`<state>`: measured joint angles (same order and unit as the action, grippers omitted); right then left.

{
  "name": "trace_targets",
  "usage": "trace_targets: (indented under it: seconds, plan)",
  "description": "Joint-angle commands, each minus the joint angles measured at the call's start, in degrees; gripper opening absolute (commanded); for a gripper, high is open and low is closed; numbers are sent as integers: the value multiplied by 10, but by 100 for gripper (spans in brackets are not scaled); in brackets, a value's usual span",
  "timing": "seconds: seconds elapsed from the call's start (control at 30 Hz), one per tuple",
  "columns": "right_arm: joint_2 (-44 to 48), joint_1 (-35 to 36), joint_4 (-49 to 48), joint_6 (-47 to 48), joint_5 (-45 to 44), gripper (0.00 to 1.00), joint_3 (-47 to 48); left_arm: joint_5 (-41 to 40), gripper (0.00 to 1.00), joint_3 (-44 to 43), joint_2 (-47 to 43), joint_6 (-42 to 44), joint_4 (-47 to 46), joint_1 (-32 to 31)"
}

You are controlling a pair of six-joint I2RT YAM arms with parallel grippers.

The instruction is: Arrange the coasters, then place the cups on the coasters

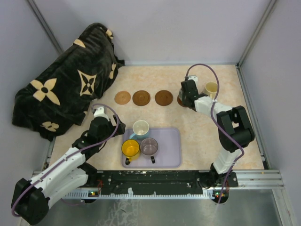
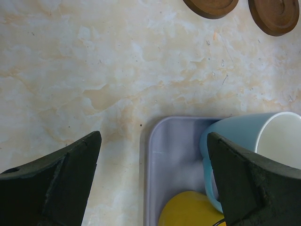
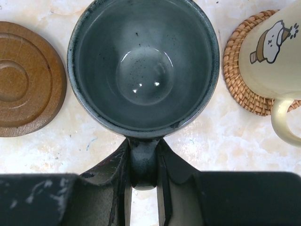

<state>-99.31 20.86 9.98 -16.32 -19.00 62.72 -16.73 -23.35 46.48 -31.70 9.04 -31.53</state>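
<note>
The dark cup is upright and a coaster's rim shows under the robot's right gripper, so the gripper needs to let go of the cup now, and the cup would end up on that coaster.
Three wooden coasters [image 1: 141, 98] lie in a row at mid-table. The rim of another one [image 1: 180, 100] shows under my right gripper [image 1: 186, 96]. That gripper [image 3: 143, 157] is shut on the handle of the dark grey-green cup [image 3: 143, 66], which stands upright between a brown coaster [image 3: 23, 80] and a woven coaster [image 3: 237, 80] bearing the cream cup [image 3: 268, 52]. What lies under the dark cup is a brown wooden coaster. My left gripper [image 2: 154, 137] hangs open over the lavender tray's [image 2: 155, 165] corner, beside the white-and-blue cup [image 2: 244, 136] and the yellow cup [image 2: 188, 209]. A mauve cup [image 1: 149, 146] also sits on the tray.
A black blanket [image 1: 66, 84] with beige flower patterns is heaped at the back left, reaching onto the table. Grey walls enclose the table on three sides. The cream cup [image 1: 211, 89] stands close to the right of my right gripper.
</note>
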Motion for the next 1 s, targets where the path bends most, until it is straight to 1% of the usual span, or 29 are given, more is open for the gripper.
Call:
trace_targets:
  seconds: [0.0, 0.27, 0.37, 0.47, 0.53, 0.83, 0.97]
  plan:
    - [30, 0, -51, -8, -16, 22, 1, -4, 100, -2, -11, -6, 4, -3]
    - [37, 0, -47, -9, -20, 30, -8, -7, 100, -1, -22, -7, 11, -3]
    - [41, 0, -47, -9, -21, 31, -13, -8, 100, 0, -27, -8, 15, -3]
    - [41, 0, -43, -10, -23, 31, -19, -9, 100, 2, -33, -9, 17, -3]
    - [64, 0, -41, -11, -23, 32, -24, -10, 100, 3, -35, -11, 18, -3]
    - [95, 0, -41, -17, -22, 31, -59, -6, 100, 3, -43, -13, 21, -3]
    - [106, 0, -41, -21, -13, 33, -68, -3, 100, 3, -43, -14, 23, -3]
